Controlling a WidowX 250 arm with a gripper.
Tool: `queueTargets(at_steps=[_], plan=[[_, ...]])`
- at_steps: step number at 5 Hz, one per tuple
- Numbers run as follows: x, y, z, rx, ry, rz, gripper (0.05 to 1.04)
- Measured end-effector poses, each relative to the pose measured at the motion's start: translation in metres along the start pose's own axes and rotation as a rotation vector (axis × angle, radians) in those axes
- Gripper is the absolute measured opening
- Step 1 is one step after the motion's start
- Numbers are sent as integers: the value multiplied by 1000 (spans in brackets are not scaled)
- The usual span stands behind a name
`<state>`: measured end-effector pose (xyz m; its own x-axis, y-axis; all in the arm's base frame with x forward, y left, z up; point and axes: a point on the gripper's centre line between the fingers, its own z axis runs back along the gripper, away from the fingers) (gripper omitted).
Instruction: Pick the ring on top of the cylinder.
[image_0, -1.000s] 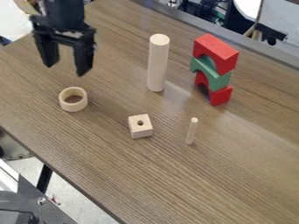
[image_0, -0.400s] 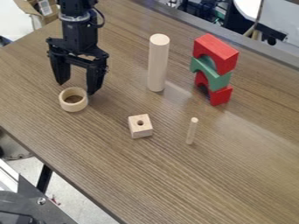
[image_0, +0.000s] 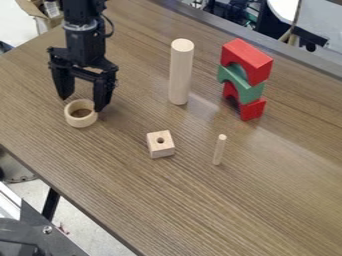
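Note:
The light wooden ring has to go on top of the cylinder (image_0: 180, 72), so my gripper should grab the ring by its rim next.
The black gripper (image_0: 81, 104) hangs at the left of the camera view, open, one finger at each side of the ring's far part. Between and just in front of its fingertips, the pale wooden ring (image_0: 81, 121) lies flat on the table, its hole facing up. I cannot tell whether the fingers touch it. The tall pale wooden cylinder (image_0: 180, 72) stands upright to the right of the gripper, with nothing on its top.
A wooden cube with a hole (image_0: 160, 145) sits near the middle of the brown table (image_0: 220, 215). A thin dowel (image_0: 220, 150) stands right of it. Red and green arch blocks (image_0: 248, 60) are stacked behind. The table's edge runs along the lower left.
The gripper has come down and forward to the ring, lately shifting slightly left. In the last frame the ring sits a little further left. The cylinder and blocks have stayed put.

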<state>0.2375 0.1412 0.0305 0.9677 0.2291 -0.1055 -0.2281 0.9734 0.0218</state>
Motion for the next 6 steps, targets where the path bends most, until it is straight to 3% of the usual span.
queueTargets(at_steps=[3,4,5,6], plan=[[-3,4,-9,-99,5,66,967],[-5,4,-10,-119,6,76,742],[-8,-1,-6,-120,19,43,728],[7,-16,15,-95,1,-53,728]])
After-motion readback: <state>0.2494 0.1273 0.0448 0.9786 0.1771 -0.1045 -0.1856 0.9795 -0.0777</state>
